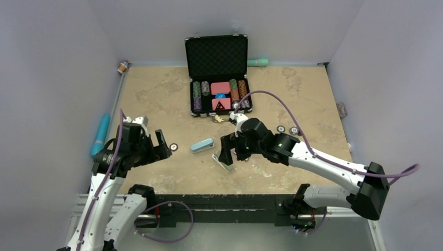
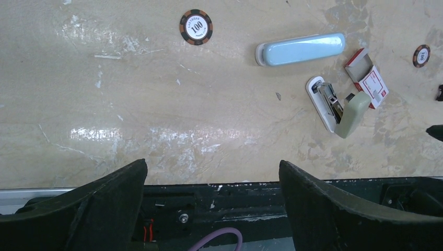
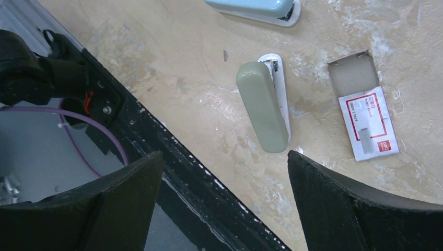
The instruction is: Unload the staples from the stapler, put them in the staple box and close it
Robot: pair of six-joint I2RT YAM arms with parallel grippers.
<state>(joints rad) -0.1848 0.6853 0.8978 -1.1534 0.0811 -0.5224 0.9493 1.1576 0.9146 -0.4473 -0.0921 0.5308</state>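
Observation:
The right gripper grabs the sage-green stapler by its top cover (image 3: 264,109) next, which leaves the already exposed staple channel free for unloading.
A sage-green stapler (image 2: 347,113) lies on the table with its top swung off the white base, baring the metal magazine (image 2: 328,98). It also shows in the right wrist view (image 3: 263,106) and in the top view (image 1: 222,161). I cannot make out staples in it, and no loose strips show. My right gripper (image 3: 225,154) is open and empty, hovering just above the stapler near the table's front edge (image 1: 225,152). My left gripper (image 2: 212,164) is open and empty, well to the left (image 1: 163,149).
A light-blue stapler (image 2: 300,49) lies closed behind the green one. A red-and-white flat box (image 3: 367,114) lies open beside it. Poker chips (image 2: 196,27) lie loose. An open black chip case (image 1: 218,78) stands at the back. The black front rail (image 3: 172,157) is under the grippers.

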